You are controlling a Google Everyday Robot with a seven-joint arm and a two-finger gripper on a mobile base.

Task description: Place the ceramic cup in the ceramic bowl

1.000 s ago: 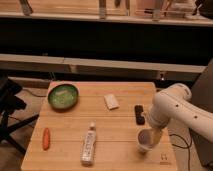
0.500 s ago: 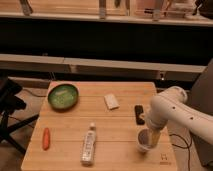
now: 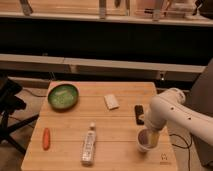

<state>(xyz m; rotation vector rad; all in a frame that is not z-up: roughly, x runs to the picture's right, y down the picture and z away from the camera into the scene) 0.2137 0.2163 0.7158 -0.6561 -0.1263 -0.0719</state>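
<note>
The ceramic cup should go in the green ceramic bowl, so my gripper needs to grab the cup by its rim point(image 3: 144, 136) next.
The ceramic cup point(image 3: 144, 141), small and white, stands on the wooden table point(image 3: 115, 130) near its front right corner. My gripper point(image 3: 150, 136) hangs from the white arm point(image 3: 172, 107) and reaches straight down onto the cup. It is open, with its fingers at the cup's rim, and they hide part of the cup. The ceramic bowl point(image 3: 63, 96), green with a darker rim, sits at the table's back left, well away from the cup and the gripper.
A white plastic bottle point(image 3: 89, 144) lies at the front middle and an orange carrot point(image 3: 46, 138) at the front left. A white packet point(image 3: 111, 101) and a small black object point(image 3: 139, 114) lie between bowl and cup. A black stand point(image 3: 9, 107) is left of the table.
The arm has settled very slightly lower over the cup. The cup and the other objects have not moved.
</note>
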